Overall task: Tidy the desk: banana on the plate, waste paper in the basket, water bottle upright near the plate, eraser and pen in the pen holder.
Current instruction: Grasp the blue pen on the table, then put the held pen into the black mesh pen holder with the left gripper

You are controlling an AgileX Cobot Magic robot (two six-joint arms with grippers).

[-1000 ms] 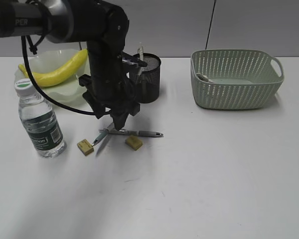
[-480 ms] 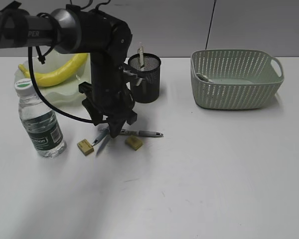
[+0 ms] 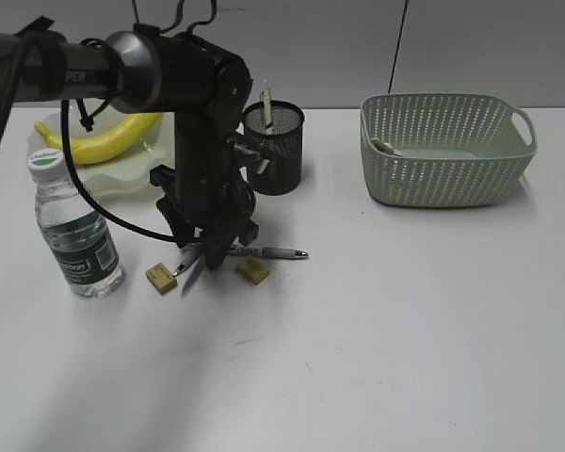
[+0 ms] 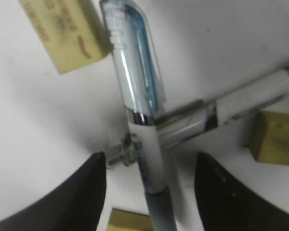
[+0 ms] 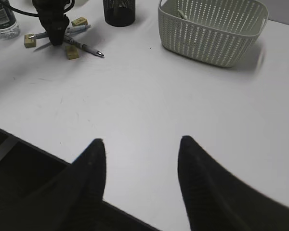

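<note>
The left gripper grabs the clear blue pen [image 4: 135, 72] by its white body [image 4: 154, 181] next, since the silver pen and an eraser crowd the blue pen's end with the clip.
My left gripper [image 3: 210, 258] is open and low over the desk [image 3: 405, 320], its jaws [image 4: 150, 166] on either side of a clear blue pen [image 4: 135, 72] that crosses a silver pen [image 4: 243, 101]. The silver pen [image 3: 273, 251] lies between two tan erasers [image 3: 161, 278] [image 3: 253, 270]. The banana [image 3: 104, 141] lies on the ruffled green plate [image 3: 122, 174]. The water bottle [image 3: 75, 231] stands upright near it. The black pen holder [image 3: 275, 151] holds one pen. The waste paper [image 3: 386, 146] lies in the basket [image 3: 447, 155]. My right gripper [image 5: 142, 144] is open and empty over the desk's near edge.
The right wrist view shows three erasers [image 5: 30, 40] [image 5: 79, 21] [image 5: 72, 52] around the left arm [image 5: 50, 19]. The left arm's cable [image 3: 104, 212] hangs between bottle and arm. The desk edge [image 5: 38, 147] is below my right gripper.
My left arm has come down and slightly left, bringing its open jaws onto the crossed pens. Nothing else moved.
</note>
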